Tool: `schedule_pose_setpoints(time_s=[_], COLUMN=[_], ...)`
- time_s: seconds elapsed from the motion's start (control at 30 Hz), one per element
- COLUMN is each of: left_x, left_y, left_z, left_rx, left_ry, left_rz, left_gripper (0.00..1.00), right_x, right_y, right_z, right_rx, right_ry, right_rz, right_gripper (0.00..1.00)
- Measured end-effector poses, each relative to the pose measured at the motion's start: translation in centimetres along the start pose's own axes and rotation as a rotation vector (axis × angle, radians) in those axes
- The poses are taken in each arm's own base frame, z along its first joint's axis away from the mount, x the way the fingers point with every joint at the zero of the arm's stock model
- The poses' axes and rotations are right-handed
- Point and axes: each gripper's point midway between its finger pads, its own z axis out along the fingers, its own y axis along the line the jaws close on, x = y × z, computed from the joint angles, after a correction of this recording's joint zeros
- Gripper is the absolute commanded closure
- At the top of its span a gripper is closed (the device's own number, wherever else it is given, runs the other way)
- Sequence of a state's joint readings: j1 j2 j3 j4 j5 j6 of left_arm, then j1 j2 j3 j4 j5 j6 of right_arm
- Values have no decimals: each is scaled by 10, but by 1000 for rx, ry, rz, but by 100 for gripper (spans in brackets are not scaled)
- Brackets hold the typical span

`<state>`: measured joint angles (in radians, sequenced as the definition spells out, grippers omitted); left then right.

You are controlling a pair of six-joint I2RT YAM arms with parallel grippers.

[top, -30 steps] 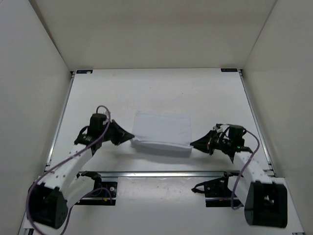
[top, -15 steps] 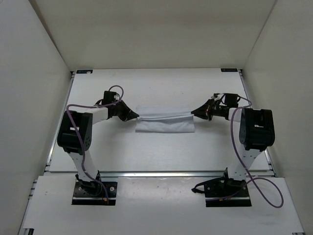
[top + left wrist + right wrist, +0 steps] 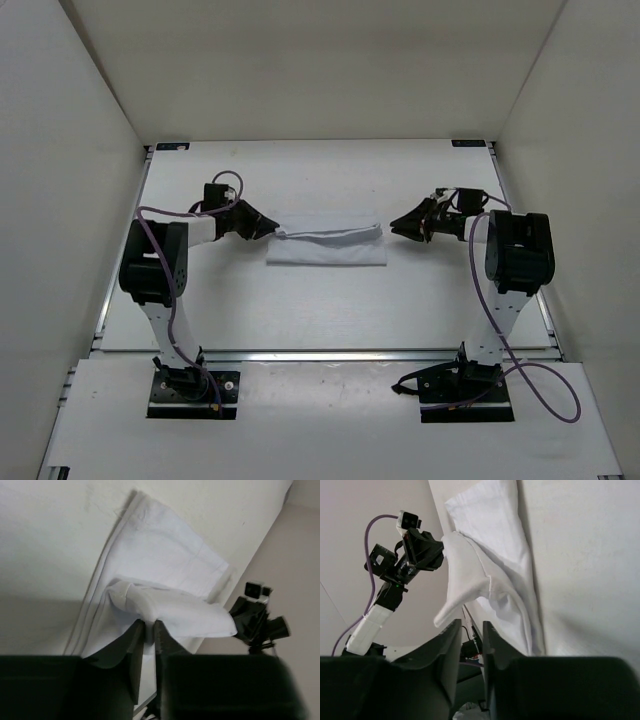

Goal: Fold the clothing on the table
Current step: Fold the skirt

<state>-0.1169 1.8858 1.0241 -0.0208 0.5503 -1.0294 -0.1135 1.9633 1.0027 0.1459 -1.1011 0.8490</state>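
My right gripper should fold the clothing (image 3: 328, 250) next, so it should take it by the middle of the side edge at its end (image 3: 378, 229) of the folded clothing. The middle of the clothing then stays free to fold.
The clothing (image 3: 328, 250) lies on the table (image 3: 330, 180) as a narrow folded strip of pale fabric, with its top layer raised along the far edge. My left gripper (image 3: 274, 233) is at its left end. In the left wrist view the jaws (image 3: 148, 624) stand slightly apart, and a bunched fold of the clothing (image 3: 165, 555) still sits at their tips. My right gripper (image 3: 392, 222) is at the right end. Its jaws (image 3: 471, 624) are open, and a loose corner of the clothing (image 3: 495, 520) hangs just beyond them, untouched.
Thin metal rails (image 3: 120, 260) edge the table on the left and right, and white walls close in three sides. Both arm bases (image 3: 190, 385) sit on the near ledge. Each wrist view shows the other arm across the cloth, such as the left arm (image 3: 415, 545).
Both grippers carried the clothing's near edge away from the bases and over its far part, halving its depth. The right jaws, shut on the fabric before, have now parted, while the left still pinch it.
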Motion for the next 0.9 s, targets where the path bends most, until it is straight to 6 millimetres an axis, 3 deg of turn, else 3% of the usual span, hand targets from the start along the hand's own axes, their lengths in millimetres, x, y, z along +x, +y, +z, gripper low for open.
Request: schedule_pose_setpoints(time_s=[0.03,0.13,0.27,0.43,0.53,0.77,0.9], left_x=[-5,-23,-49,-56,-53,-55,-50], left_y=[0,-6,-29,-48,-49,-36,-22], left_z=[1,9,21,19,10,-7,1], left_rx=[6,42,190,317,330,176,5], left_ry=[-9,-29,-50,-32,-25,-63,-89], left_rz=[-13,-81,-202,-294,-290,-103,78], left_gripper=[66,52,49,49,47,47,50], right_x=[-3,-17,-45,-66,-60,-15,2], right_y=[0,8,26,33,14,-38,-36], right_z=[1,2,-1,-1,5,24,39], right_rx=[-7,-48,-84,-22,85,362,443], right_ry=[-2,-28,-65,-98,-86,26,82], right_rz=[1,-12,-63,-179,-202,-222,-281], right_gripper=[74,76,72,61,59,51,50])
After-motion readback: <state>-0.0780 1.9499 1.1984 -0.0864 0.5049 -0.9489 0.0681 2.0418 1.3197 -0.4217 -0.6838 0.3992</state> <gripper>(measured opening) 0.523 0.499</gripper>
